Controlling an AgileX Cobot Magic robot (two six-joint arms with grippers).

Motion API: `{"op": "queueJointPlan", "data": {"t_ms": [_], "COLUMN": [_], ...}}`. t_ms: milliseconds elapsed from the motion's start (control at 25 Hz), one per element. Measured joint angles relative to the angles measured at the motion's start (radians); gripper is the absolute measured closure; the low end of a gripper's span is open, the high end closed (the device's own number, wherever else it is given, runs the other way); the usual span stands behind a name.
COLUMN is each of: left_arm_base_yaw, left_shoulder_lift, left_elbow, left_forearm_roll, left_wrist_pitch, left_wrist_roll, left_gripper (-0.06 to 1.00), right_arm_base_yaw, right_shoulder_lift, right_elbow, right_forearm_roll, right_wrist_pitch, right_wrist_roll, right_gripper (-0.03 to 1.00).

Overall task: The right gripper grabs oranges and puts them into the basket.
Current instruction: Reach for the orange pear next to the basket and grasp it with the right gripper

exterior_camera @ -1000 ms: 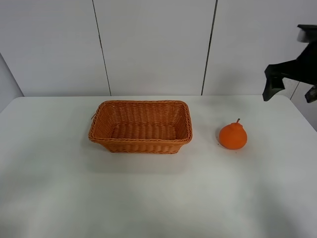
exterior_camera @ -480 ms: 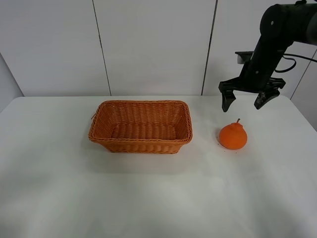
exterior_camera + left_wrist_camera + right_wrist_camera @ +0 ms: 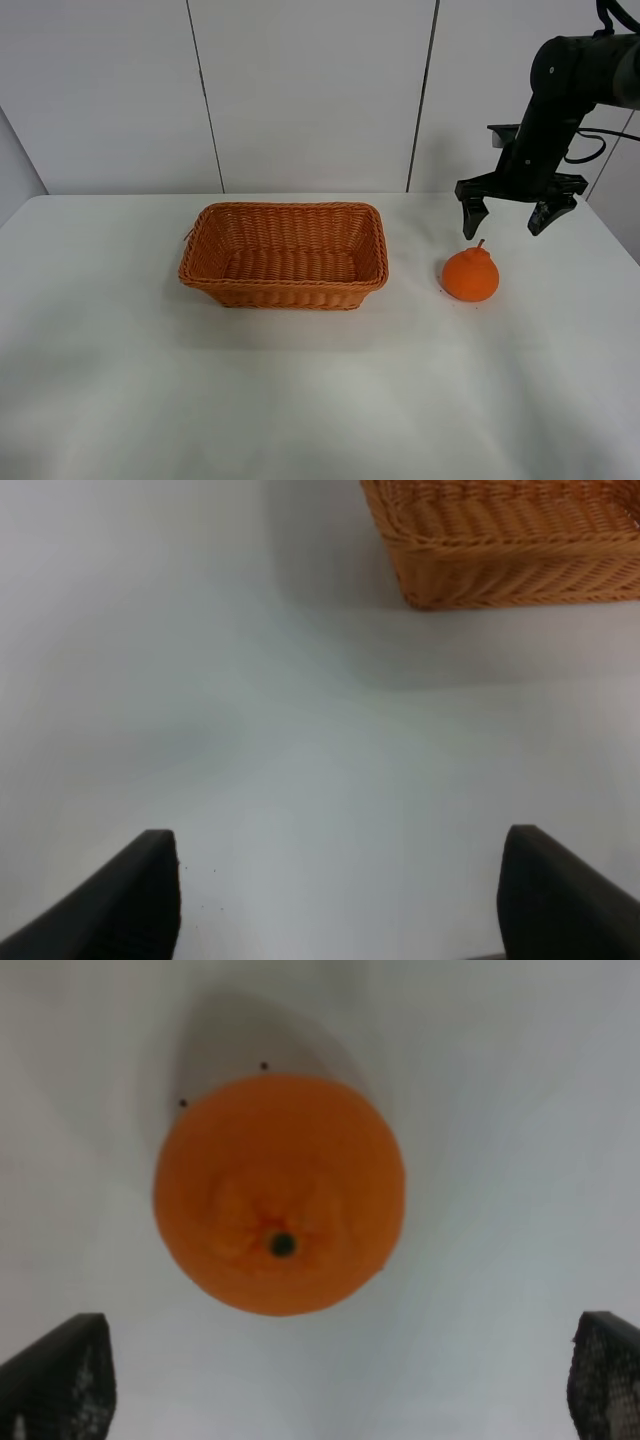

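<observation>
I need to put the orange into the basket (image 3: 283, 256), so I should next grab it by its narrow stem end (image 3: 477, 254) with my right gripper.
The orange (image 3: 470, 275) stands upright on the white table, right of the wicker basket (image 3: 283, 256), stem up. My right gripper (image 3: 507, 220) hangs open above and slightly behind the orange, fingers pointing down and wide apart. In the right wrist view the orange (image 3: 280, 1193) sits seen from above, between the two fingertips (image 3: 55, 1380), apart from both. The basket holds nothing. The left gripper (image 3: 340, 900) is open over bare table, with a corner of the basket (image 3: 500, 540) ahead of it.
The white table (image 3: 300, 400) runs to a white panelled wall behind. The right table edge lies well to the right of the orange. A few dark specks lie on the table beside the orange (image 3: 263, 1065).
My right arm has swung in from the far right and come down lower, now hanging over the orange. The orange and basket have not moved.
</observation>
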Motion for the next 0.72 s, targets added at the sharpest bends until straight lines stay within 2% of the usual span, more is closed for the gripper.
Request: {"op": "queueJointPlan", "data": {"t_ms": [120, 320, 720], "left_arm_base_yaw": [0.000, 0.000, 0.000], "left_shoulder_lift": [0.000, 0.000, 0.000], "left_elbow": [0.000, 0.000, 0.000], "left_forearm_roll": [0.000, 0.000, 0.000], "left_wrist_pitch": [0.000, 0.000, 0.000], "left_wrist_roll": [0.000, 0.000, 0.000], "left_gripper": [0.18, 0.18, 0.18], "right_arm_base_yaw": [-0.006, -0.006, 0.016], "right_shoulder_lift": [0.000, 0.001, 0.001], "right_elbow": [0.036, 0.113, 0.115], "right_forearm_roll": [0.000, 0.000, 0.043], "right_wrist_pitch": [-0.005, -0.083, -0.137], "right_wrist_roll": [-0.007, -0.011, -0.038], "right_gripper": [0.28, 0.28, 0.28]}}
